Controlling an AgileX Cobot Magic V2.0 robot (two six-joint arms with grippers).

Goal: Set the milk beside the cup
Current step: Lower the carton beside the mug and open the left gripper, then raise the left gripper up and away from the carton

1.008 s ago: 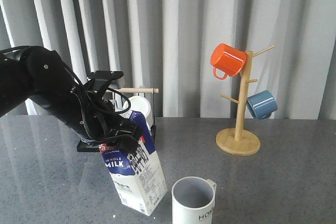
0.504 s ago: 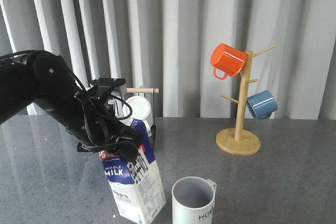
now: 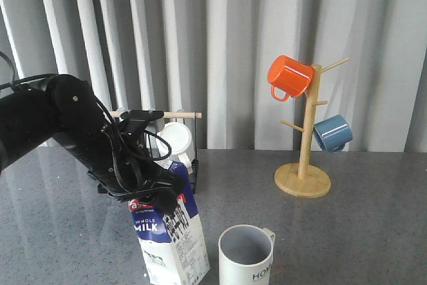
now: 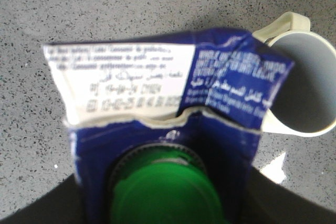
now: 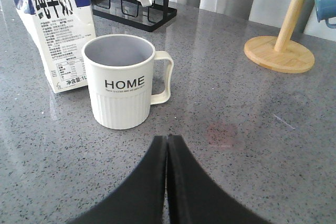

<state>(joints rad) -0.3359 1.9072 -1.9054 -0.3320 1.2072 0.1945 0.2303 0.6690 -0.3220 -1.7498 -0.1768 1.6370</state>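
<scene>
The robot's left gripper should open now, because the carton's lower edge (image 3: 187, 281) is touching the table beside the cup (image 3: 245, 255), and the carton would stand.
The milk (image 3: 170, 238), a blue and white carton, stands slightly tilted just left of the cup (image 3: 245, 255), with a narrow gap between them. My left gripper (image 3: 157, 195) is shut on the carton's top. In the left wrist view the carton's gable (image 4: 157, 77) and green cap (image 4: 163, 192) fill the frame, with the cup's rim (image 4: 310, 87) beside them. In the right wrist view the "HOME" cup (image 5: 122, 85) stands on the table, the milk (image 5: 52, 35) by it. My right gripper (image 5: 167, 140) is shut and empty, low in front of the cup.
A black rack with white mugs (image 3: 177, 141) stands behind the milk; it also shows in the right wrist view (image 5: 131, 3). A wooden mug tree (image 3: 303, 178) at the back right carries an orange mug (image 3: 288, 76) and a blue mug (image 3: 332, 133).
My left arm has lowered the milk beside the cup, and the carton is still slightly tilted. The cup has not moved.
</scene>
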